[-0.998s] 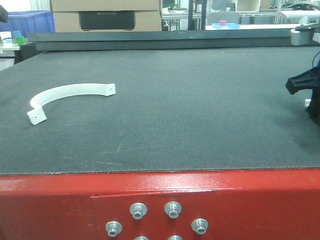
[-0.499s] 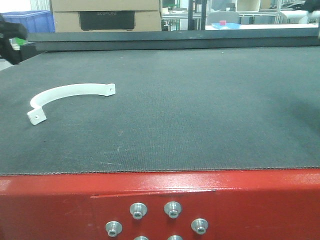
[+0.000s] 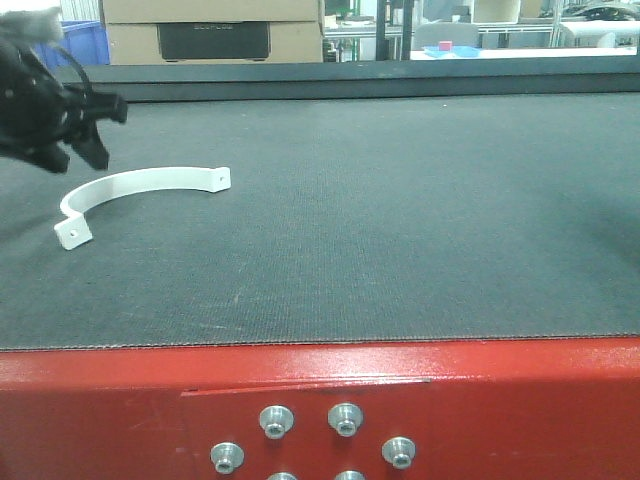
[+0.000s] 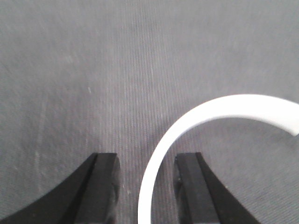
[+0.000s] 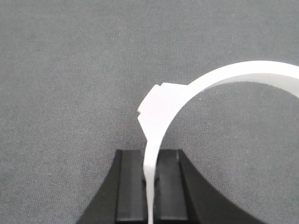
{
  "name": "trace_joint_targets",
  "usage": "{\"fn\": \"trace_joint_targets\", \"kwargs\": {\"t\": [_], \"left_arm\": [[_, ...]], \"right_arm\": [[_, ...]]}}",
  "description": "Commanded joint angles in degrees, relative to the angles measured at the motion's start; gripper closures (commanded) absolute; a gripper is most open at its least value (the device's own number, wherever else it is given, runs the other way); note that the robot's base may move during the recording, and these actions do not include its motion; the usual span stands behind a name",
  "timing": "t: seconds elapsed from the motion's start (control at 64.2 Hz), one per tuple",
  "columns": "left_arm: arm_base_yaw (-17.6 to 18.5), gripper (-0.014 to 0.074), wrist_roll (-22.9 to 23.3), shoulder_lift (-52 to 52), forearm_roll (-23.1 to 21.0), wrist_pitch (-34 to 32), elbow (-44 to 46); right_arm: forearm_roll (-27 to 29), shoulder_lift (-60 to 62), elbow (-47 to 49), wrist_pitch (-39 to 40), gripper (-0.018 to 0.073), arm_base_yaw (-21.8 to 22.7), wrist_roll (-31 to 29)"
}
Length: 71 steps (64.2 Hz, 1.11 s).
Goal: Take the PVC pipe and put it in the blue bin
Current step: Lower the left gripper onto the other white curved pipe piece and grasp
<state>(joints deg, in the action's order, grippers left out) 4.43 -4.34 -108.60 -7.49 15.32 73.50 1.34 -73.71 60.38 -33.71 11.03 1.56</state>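
Observation:
I should next grab the white curved PVC pipe by its curved middle section (image 3: 110,185) with my left gripper, so that it can go into the blue bin (image 3: 85,40).
A white curved PVC pipe piece (image 3: 140,183) lies on the dark mat at the left. My left gripper (image 3: 105,133) hangs just above its far left end. In the left wrist view the left gripper (image 4: 146,161) is open, and the white arc (image 4: 224,106) runs between its fingers, nearer the right one and apart from both. My right gripper (image 5: 149,156) is out of the front view. It is shut on a thin end of a second white curved piece (image 5: 163,105), held above the mat. The blue bin (image 3: 85,40) stands beyond the table's far left corner.
The dark mat (image 3: 400,220) covers the table, with a red front edge (image 3: 320,400) carrying bolts. A raised dark ledge (image 3: 350,80) runs along the back. Behind it stand cardboard boxes (image 3: 210,30) and a small blue tray (image 3: 445,48).
My left gripper has come in from the far left and now hovers over the white piece. My right gripper, at the right edge one second ago, has left the front view.

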Motion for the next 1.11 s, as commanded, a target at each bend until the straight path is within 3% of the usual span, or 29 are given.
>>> {"fn": "trace_joint_targets", "kwargs": {"t": [0.0, 0.795, 0.889, 1.029, 1.091], "left_arm": [[0.3, 0.0381, 0.1, -0.4, -0.4, 0.4, 0.5], [0.3, 0.0388, 0.1, -5.0, -0.6, 0.4, 0.5], [0.3, 0.0445, 0.1, -5.2, -0.7, 0.4, 0.5], [0.3, 0.0697, 0.1, -5.2, -0.7, 0.1, 0.5], [0.3, 0.0707, 0.1, -5.2, -0.7, 0.1, 0.5]], "right_arm": [[-0.1, 0.8, 0.2, 0.9, 0.0727, 0.1, -0.2], [-0.1, 0.8, 0.2, 3.9, 0.0727, 0.1, -0.2], [-0.1, 0.8, 0.2, 4.5, 0.0727, 0.1, -0.2], [-0.1, 0.8, 0.2, 4.6, 0.0727, 0.1, -0.2], [-0.1, 0.8, 0.2, 4.6, 0.0727, 0.1, -0.2]]}}
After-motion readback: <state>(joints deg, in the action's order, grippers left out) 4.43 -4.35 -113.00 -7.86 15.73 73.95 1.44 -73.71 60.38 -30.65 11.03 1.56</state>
